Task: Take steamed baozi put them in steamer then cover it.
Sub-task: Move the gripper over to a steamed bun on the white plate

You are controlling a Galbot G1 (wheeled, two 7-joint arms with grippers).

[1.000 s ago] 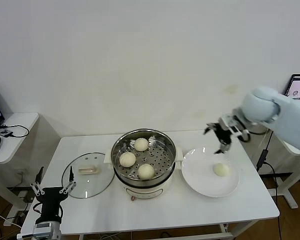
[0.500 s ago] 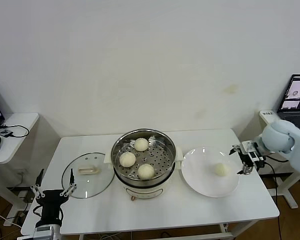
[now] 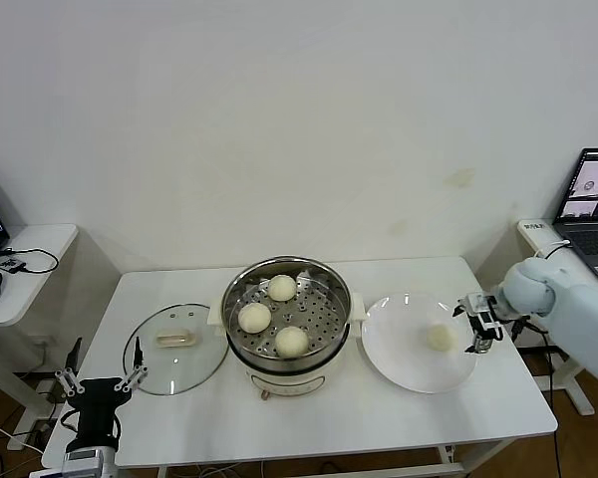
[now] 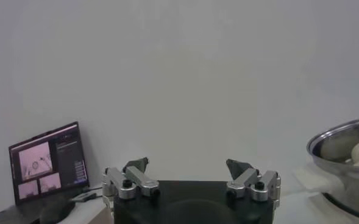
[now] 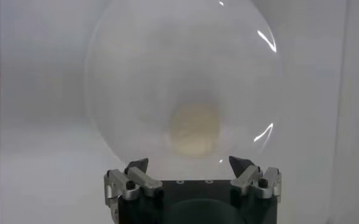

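Note:
Next, my right gripper grabs the last baozi by its rounded sides to put it in the steamer.
Three baozi (image 3: 281, 287) (image 3: 254, 317) (image 3: 292, 342) lie on the perforated tray of the steel steamer (image 3: 334, 282) at the table's middle. A fourth baozi (image 3: 440, 338) lies on the white plate (image 3: 399, 354) to its right; it also shows in the right wrist view (image 5: 194, 126). My right gripper (image 3: 478, 321) is open and empty, just right of the plate's edge, level with that baozi; it shows in its own wrist view (image 5: 192, 163). The glass cover (image 3: 175, 349) lies flat on the table left of the steamer. My left gripper (image 3: 98, 376) is open and parked well above the table's front left corner.
A side table (image 3: 25, 269) with cables stands at the far left. A laptop (image 3: 590, 199) sits on a stand at the far right. The steamer's rim shows at the edge of the left wrist view (image 4: 344, 158).
My right gripper has come down from above the plate's far edge, swung out to the right of the plate, then edged back toward the baozi. The left arm has barely moved.

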